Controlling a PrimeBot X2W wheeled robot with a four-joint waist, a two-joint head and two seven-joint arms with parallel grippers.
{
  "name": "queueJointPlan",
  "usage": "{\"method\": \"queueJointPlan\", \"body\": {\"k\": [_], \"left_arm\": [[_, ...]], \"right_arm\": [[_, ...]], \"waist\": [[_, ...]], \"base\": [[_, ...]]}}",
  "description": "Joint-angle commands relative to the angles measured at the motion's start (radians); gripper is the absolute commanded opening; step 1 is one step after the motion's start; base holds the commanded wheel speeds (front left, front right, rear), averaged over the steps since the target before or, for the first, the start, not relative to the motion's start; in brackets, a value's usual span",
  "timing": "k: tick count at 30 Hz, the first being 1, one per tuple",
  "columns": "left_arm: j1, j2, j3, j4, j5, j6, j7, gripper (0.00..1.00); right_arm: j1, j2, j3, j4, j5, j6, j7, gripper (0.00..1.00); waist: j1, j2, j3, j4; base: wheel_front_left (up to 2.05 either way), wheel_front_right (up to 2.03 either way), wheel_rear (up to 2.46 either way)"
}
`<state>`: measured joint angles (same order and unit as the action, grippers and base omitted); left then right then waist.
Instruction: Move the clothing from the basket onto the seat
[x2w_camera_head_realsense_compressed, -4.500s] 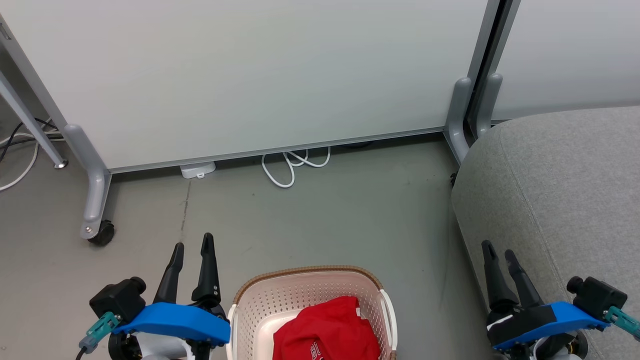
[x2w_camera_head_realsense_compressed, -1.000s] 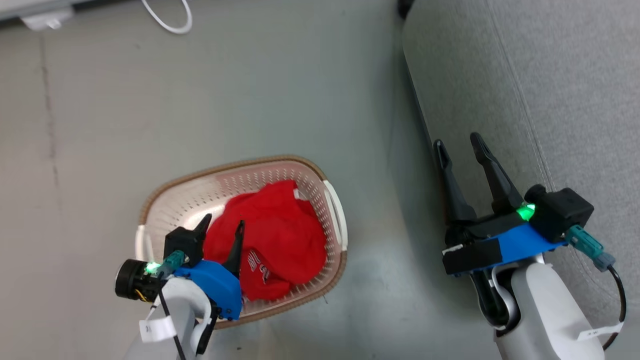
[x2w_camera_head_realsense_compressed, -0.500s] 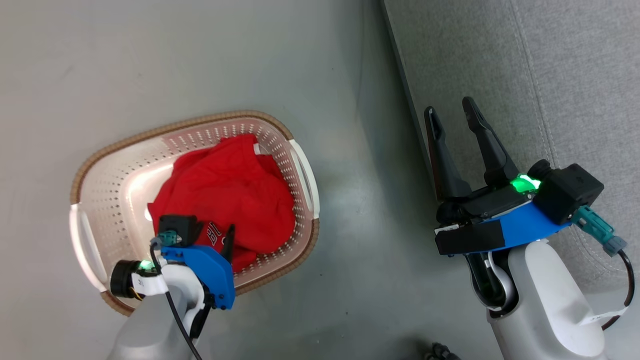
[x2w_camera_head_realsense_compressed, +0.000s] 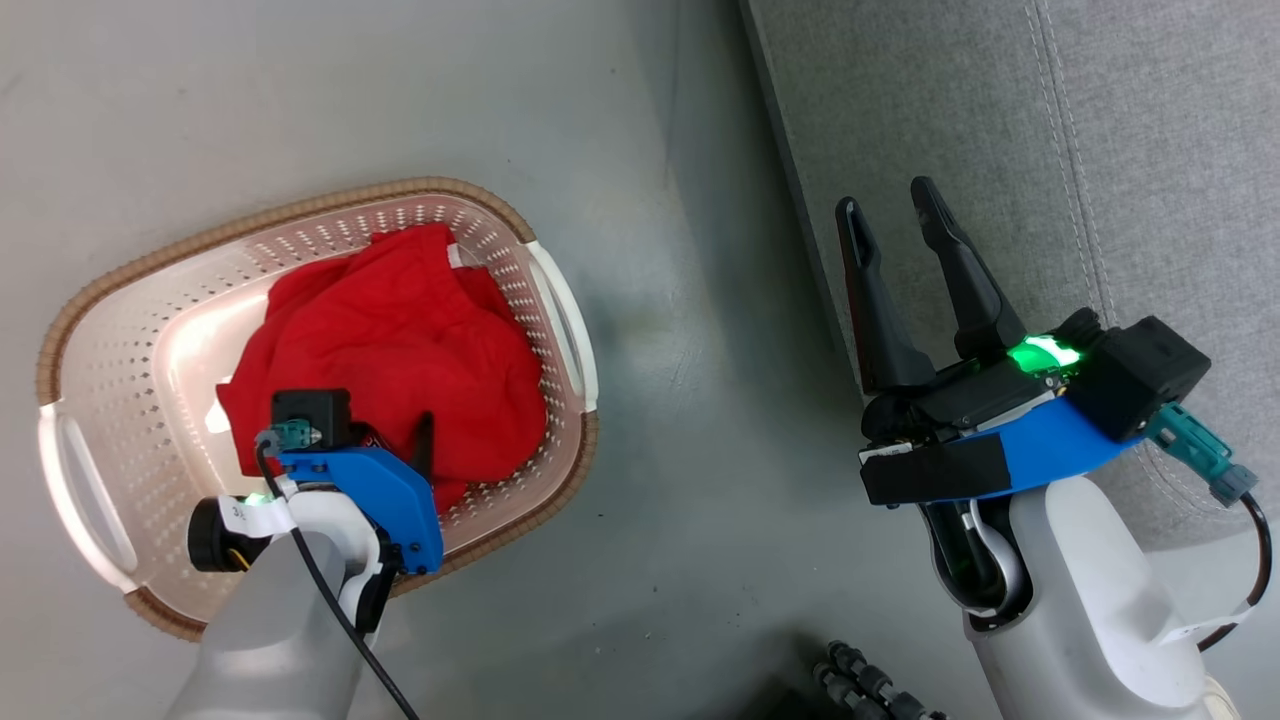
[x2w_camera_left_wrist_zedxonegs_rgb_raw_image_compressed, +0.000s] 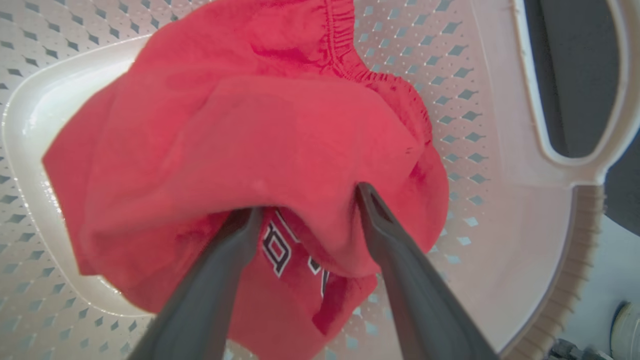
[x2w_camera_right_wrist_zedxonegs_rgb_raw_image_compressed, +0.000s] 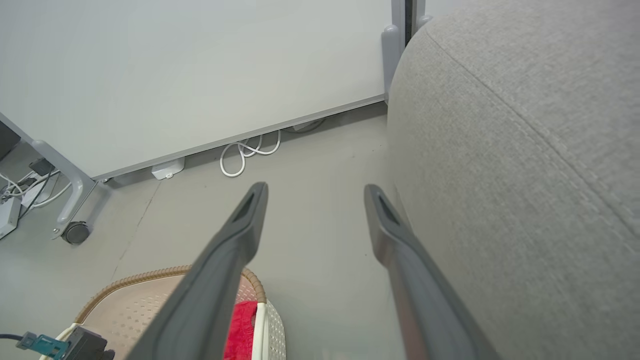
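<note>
The red garment needs to go onto the seat (x2w_camera_head_realsense_compressed: 1000, 100), so my left gripper will next grab the garment by its fold (x2w_camera_head_realsense_compressed: 398, 418) beside the white lettering.
The red clothing (x2w_camera_head_realsense_compressed: 400, 330) lies bunched in the cream basket (x2w_camera_head_realsense_compressed: 300, 205) on the floor at the left of the head view. My left gripper (x2w_camera_head_realsense_compressed: 385, 435) reaches down into the basket. In the left wrist view it is open (x2w_camera_left_wrist_zedxonegs_rgb_raw_image_compressed: 306, 200), its tips pressed into the clothing (x2w_camera_left_wrist_zedxonegs_rgb_raw_image_compressed: 250, 125) with a fold bulging between the fingers and white lettering below it. The basket wall (x2w_camera_left_wrist_zedxonegs_rgb_raw_image_compressed: 500, 150) curves around the garment. My right gripper (x2w_camera_head_realsense_compressed: 884, 196) hangs open and holds nothing at the edge of the grey seat (x2w_camera_head_realsense_compressed: 1000, 100). The right wrist view has the right gripper (x2w_camera_right_wrist_zedxonegs_rgb_raw_image_compressed: 315, 187) beside the seat (x2w_camera_right_wrist_zedxonegs_rgb_raw_image_compressed: 525, 150).
Bare grey floor (x2w_camera_head_realsense_compressed: 680, 400) separates basket and seat. A dark ribbed cable (x2w_camera_head_realsense_compressed: 870, 690) lies at the bottom edge. Farther off stand a white partition panel (x2w_camera_right_wrist_zedxonegs_rgb_raw_image_compressed: 175, 65) on a castor (x2w_camera_right_wrist_zedxonegs_rgb_raw_image_compressed: 75, 232) and a coiled white cord (x2w_camera_right_wrist_zedxonegs_rgb_raw_image_compressed: 245, 155).
The head camera has tilted down, so the whole picture shifted. My left gripper went from above the basket's near side down into the red clothing. The right gripper stays open by the seat.
</note>
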<state>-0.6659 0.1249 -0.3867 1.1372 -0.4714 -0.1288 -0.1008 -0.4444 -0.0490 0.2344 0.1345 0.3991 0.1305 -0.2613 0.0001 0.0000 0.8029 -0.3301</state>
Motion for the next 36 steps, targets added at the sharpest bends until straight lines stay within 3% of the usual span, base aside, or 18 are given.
{"method": "queueJointPlan", "body": {"k": [1,2,3,4,5,24,36], "left_arm": [[-0.022,0.012,0.003,0.005,-0.002,-0.003,-0.011,1.0],[-0.022,0.013,0.002,0.009,-0.004,-0.003,-0.016,1.0],[-0.023,0.016,0.0,0.012,-0.003,-0.001,-0.022,0.8],[-0.025,0.017,-0.001,0.016,-0.001,0.0,-0.028,0.31],[-0.025,0.018,-0.004,0.02,0.001,0.0,-0.034,0.0],[-0.046,0.004,-0.043,0.069,-0.018,-0.002,-0.052,0.0],[-0.018,-0.049,-0.135,0.061,-0.018,-0.003,-0.085,0.0]], "right_arm": [[-0.009,-0.002,0.002,-0.006,0.003,0.0,-0.006,1.0],[-0.008,-0.002,0.002,-0.007,0.005,0.0,-0.006,1.0],[-0.007,-0.002,0.003,-0.007,0.007,0.0,-0.006,1.0],[-0.006,-0.002,0.003,-0.007,0.007,0.0,-0.006,1.0],[-0.006,-0.002,0.003,-0.006,0.007,0.0,-0.006,1.0],[-0.021,-0.002,0.002,0.012,-0.019,0.0,-0.006,1.0],[0.035,-0.003,-0.029,0.079,-0.086,0.0,-0.006,1.0]], "waist": [[-0.0001,0.0,0.006,-0.006],[-0.0001,0.0,0.007,-0.007],[-0.0001,0.0,0.008,-0.009],[-0.0001,0.0,0.009,-0.01],[-0.0001,0.0,0.01,-0.011],[-0.0001,0.0,-0.011,0.007],[-0.0001,0.0,-0.203,0.077]], "base": [[0.0,0.0,0.0],[0.0,0.0,0.0],[0.0,0.0,0.0],[0.0,0.0,0.0],[0.0,0.0,0.0],[0.0,0.0,0.0],[0.0,0.0,0.0]]}}
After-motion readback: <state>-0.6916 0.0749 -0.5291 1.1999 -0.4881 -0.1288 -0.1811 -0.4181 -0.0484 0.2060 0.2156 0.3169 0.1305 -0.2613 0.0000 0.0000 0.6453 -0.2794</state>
